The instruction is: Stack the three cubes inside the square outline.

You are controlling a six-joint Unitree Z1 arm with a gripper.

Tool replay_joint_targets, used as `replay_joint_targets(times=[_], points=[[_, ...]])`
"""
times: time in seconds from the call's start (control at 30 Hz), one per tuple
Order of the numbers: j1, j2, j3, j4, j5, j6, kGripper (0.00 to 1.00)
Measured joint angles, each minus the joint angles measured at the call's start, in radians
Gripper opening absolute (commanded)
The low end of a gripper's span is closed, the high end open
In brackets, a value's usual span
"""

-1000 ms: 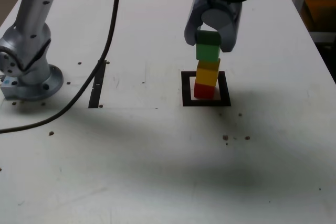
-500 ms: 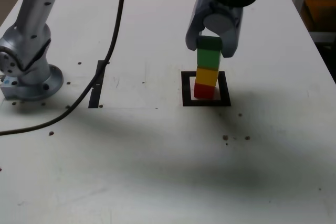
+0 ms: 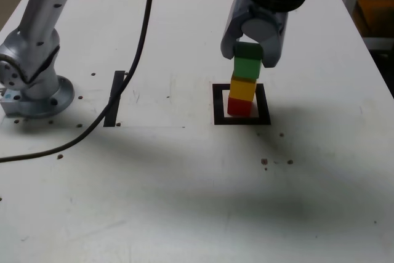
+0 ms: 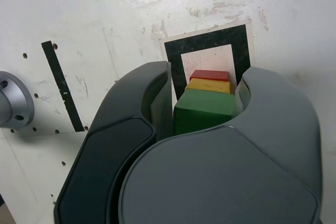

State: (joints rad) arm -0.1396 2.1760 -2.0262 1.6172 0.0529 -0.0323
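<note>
The green cube's base sits on the yellow cube in the exterior view and the green cube would stand there, so it is now time for my gripper to release it.
The red cube (image 3: 239,107) sits inside the square outline (image 3: 219,104) with the yellow cube (image 3: 243,89) on top of it. The green cube (image 3: 247,64) rests on the yellow one, and my gripper (image 3: 247,53) is still closed around it from above. In the wrist view the green cube (image 4: 203,109) fills the gap between the two dark fingers (image 4: 142,103), with the yellow cube (image 4: 209,85), the red cube (image 4: 209,75) and the square outline (image 4: 174,61) showing beyond it.
The arm's silver base (image 3: 31,81) stands at the exterior view's left, with a black cable (image 3: 132,60) trailing across the table. A straight black strip (image 3: 114,98) lies between the base and the outline. Small dark specks (image 3: 265,161) dot the white table.
The gripper has carried the green cube a little down and to the exterior view's right, so it now sits slightly off to the right over the yellow cube. The cable has shifted slightly.
</note>
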Motion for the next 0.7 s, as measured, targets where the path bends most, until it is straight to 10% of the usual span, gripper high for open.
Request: replay_joint_targets(times=[0.53, 0.7], points=[[0.000, 0.005, 0.010, 0.000, -0.022, 0.006, 0.92], [0.000, -0.007, 0.024, 0.000, -0.016, 0.006, 0.97]])
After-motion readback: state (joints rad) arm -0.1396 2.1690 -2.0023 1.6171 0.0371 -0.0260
